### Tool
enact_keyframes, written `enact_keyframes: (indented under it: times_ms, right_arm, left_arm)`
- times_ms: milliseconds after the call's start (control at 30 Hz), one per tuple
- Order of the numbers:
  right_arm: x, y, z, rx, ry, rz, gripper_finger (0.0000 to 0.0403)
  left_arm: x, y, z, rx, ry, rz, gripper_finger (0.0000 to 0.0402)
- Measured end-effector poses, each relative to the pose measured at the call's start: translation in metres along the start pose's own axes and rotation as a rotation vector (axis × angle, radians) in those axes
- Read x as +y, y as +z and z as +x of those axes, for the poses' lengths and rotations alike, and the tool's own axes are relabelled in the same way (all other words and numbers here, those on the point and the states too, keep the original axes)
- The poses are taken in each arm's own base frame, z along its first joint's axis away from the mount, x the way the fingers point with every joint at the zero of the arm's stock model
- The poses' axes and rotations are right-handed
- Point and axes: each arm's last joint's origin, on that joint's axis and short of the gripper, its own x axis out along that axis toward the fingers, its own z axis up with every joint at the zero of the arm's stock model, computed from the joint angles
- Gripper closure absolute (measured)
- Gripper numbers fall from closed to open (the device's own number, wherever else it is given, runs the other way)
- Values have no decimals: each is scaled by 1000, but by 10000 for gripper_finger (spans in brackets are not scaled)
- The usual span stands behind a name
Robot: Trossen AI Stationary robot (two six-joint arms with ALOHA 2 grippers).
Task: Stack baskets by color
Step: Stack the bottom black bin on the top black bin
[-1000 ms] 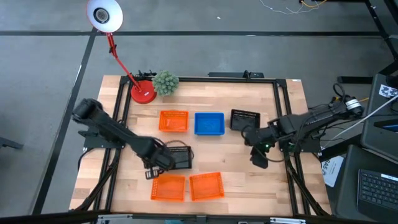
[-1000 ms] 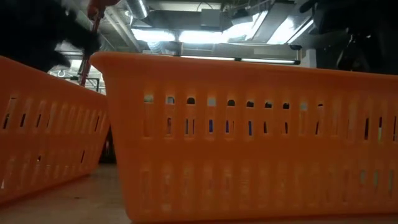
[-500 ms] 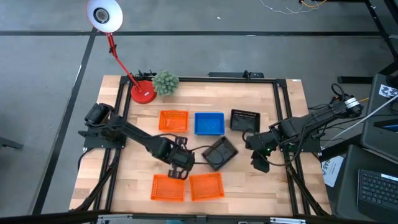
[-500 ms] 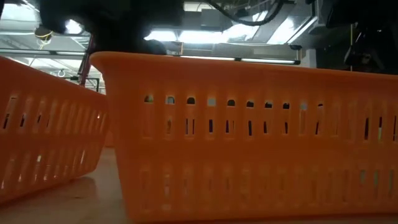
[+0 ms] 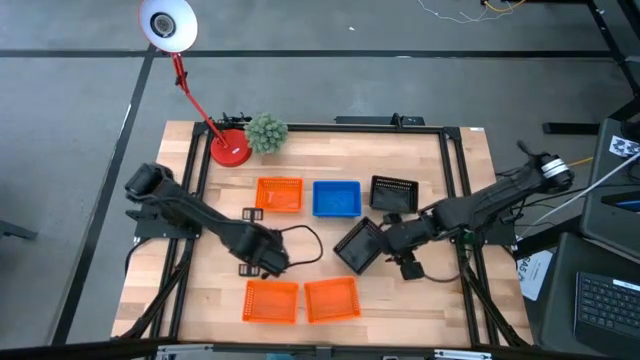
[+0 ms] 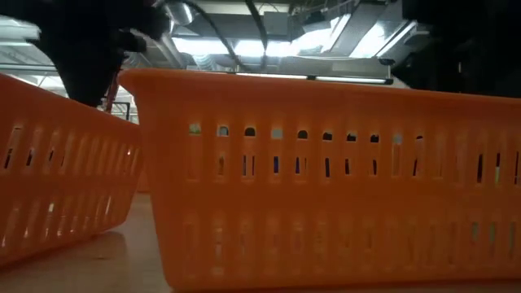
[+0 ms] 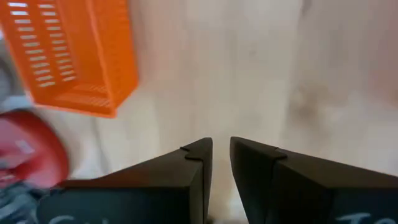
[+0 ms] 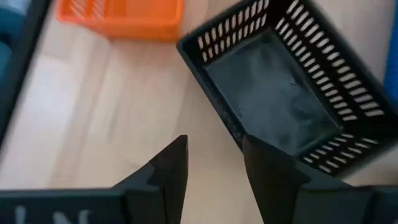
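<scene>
The black basket is crooked and needs to be stacked with the other black basket point(image 5: 394, 194). My right gripper will grab the crooked black basket by its long side point(image 5: 366, 264) next.
A black basket point(image 5: 358, 245) lies turned askew at mid-table, its bottom on the wood; it also shows in the right wrist view point(image 8: 280, 93). My right gripper point(image 5: 396, 243) point(image 8: 214, 152) is open at that basket's right side. My left gripper point(image 5: 266, 257) point(image 7: 221, 146) hangs over bare wood to the basket's left, its fingers a narrow gap apart with nothing between them. At the back stand an orange basket point(image 5: 279, 194), a blue one point(image 5: 336, 198) and a second black one point(image 5: 393, 192). Two more orange baskets point(image 5: 271, 300) point(image 5: 331, 298) sit side by side at the near edge. My right gripper's open fingers stand astride the black basket's wall point(image 8: 231, 127), one over the inside and one over the wood outside. They come slanting down from the table's right. I cannot tell whether either finger touches the wall. The basket rests flat on the table.
A red lamp base point(image 5: 230, 150) and a fuzzy green ball plant point(image 5: 266, 132) stand at the far left corner. The near orange baskets point(image 6: 326, 179) point(image 6: 57, 179) fill the low view. Bare wood lies between the two arms and right of the back row.
The black basket has slid from beside my left gripper toward the table's right and turned about. My left gripper went right with it, then drew back left and up, away from it. My right gripper has moved left to the basket and rolled.
</scene>
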Motion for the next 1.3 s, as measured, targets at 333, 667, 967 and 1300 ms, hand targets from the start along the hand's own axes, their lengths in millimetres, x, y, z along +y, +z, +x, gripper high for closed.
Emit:
enact_keyframes:
  times_ms: [333,667,967,1300]
  right_arm:
    - [-7,0,40,106,-119,-75,249]
    - [-13,-7,74,227,-130,-56,251]
    - [-6,2,78,199,-146,109,393]
    - [24,36,24,282,-370,160,401]
  left_arm:
    - [29,-65,-30,-297,-18,-223,353]
    - [32,-89,5,-323,-40,-278,353]
    - [29,-90,15,-334,-52,-287,353]
    - [29,-90,14,-336,-53,-287,353]
